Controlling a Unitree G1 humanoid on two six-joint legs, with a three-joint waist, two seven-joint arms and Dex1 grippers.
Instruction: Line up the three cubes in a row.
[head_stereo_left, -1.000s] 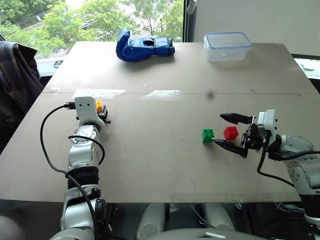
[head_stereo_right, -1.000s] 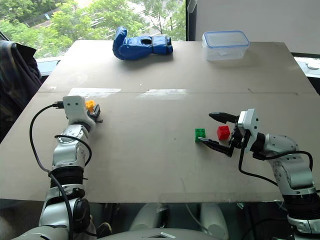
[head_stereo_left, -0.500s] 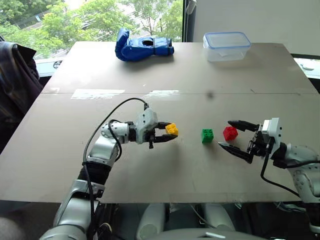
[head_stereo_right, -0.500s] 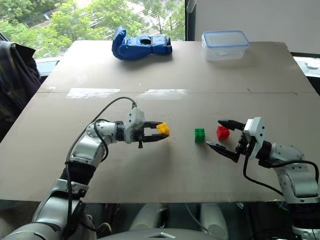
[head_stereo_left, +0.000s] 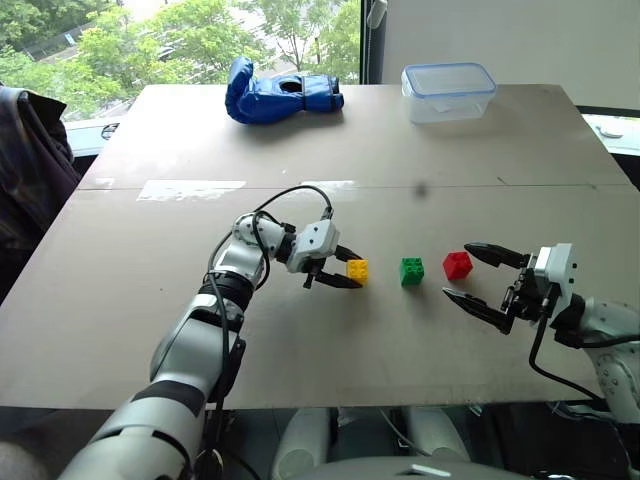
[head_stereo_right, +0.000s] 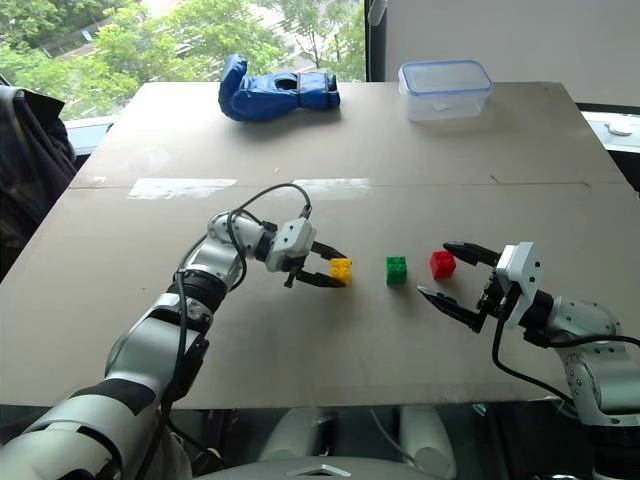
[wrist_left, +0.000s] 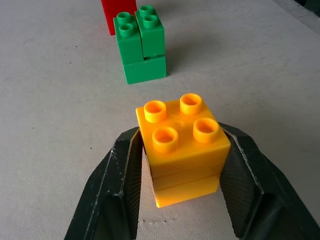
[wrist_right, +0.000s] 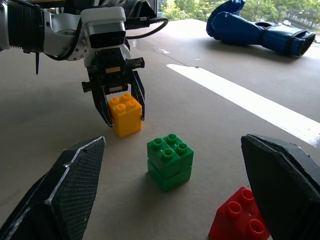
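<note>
The yellow cube's base (wrist_left: 187, 195) is low at the table and in line with the green cube (wrist_left: 141, 45), so my left gripper should open now.
The three cubes stand in a near-straight row across the middle of the table (head_stereo_left: 300, 400): yellow cube (head_stereo_left: 357, 270), green cube (head_stereo_left: 412, 271), red cube (head_stereo_left: 458, 265). My left gripper (head_stereo_left: 351, 270) reaches in from the left and is shut on the yellow cube (wrist_left: 182, 145), which sits low at the table surface; its fingers (wrist_left: 120, 190) press both sides. Beyond it stand the green cube (wrist_left: 141, 45) and the red cube (wrist_left: 118, 12). My right gripper (head_stereo_right: 434, 268) is open, with the red cube (wrist_right: 240, 222) by its fingertips, untouched.
A blue glove (head_stereo_left: 280, 90) lies at the back left of the table. At the back right stands a clear plastic box (head_stereo_left: 448, 92). A dark jacket (head_stereo_left: 30, 170) hangs beyond the left edge. The table's front edge runs close below both arms.
My left gripper swung from the far left to the middle with the yellow cube and set it down beside the green cube. The right gripper drew back slightly from the red cube.
</note>
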